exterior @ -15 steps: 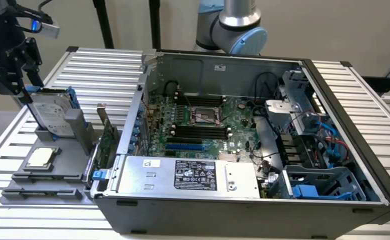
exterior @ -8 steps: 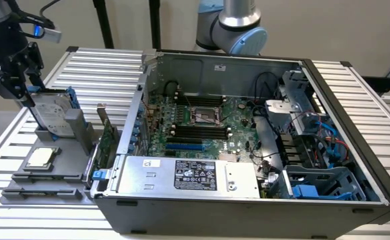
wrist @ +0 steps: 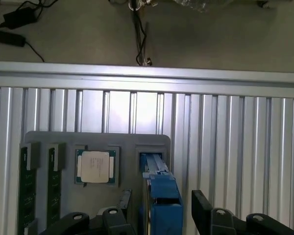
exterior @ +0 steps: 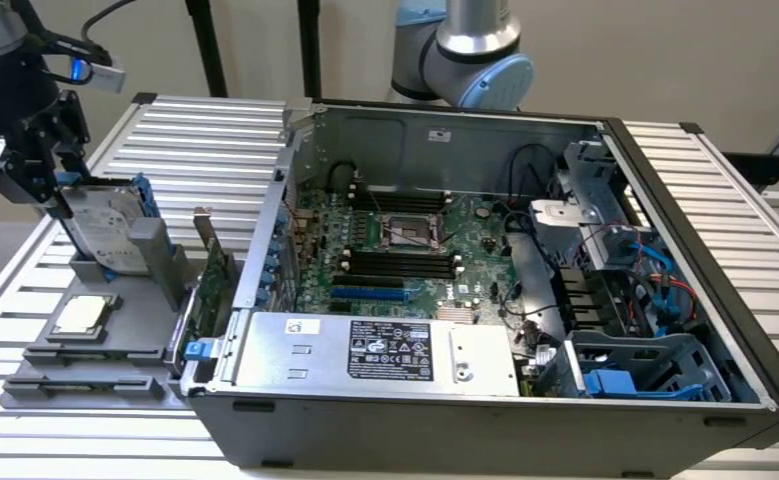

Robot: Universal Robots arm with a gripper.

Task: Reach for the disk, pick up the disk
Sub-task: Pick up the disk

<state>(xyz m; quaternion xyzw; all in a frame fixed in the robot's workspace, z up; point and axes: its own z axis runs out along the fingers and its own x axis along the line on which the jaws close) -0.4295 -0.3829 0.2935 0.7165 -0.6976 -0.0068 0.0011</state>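
Observation:
My open fingers reach down on both sides of the disk's blue bar and closing now would catch the disk, so it is time to close my gripper on it.
The disk (exterior: 100, 225), a silver-grey drive with a white label and blue rails, stands on edge in a grey holder (exterior: 149, 265) at the exterior view's left, beside the open computer case. My gripper (exterior: 58, 198) hangs directly over its top edge. In the wrist view I look down the disk's blue rail (wrist: 162, 196), with one black finger (wrist: 123, 208) on one side and the other finger (wrist: 202, 211) on the opposite side. A small gap shows on each side, so my gripper (wrist: 161, 218) is open around the disk without gripping it.
The grey holder also carries a small square silver chip (wrist: 95, 166) and two dark memory sticks (wrist: 27, 186). A green circuit card (exterior: 212, 285) stands upright between the holder and the computer case (exterior: 496, 420). The slatted aluminium table (wrist: 235, 147) ends just past the holder.

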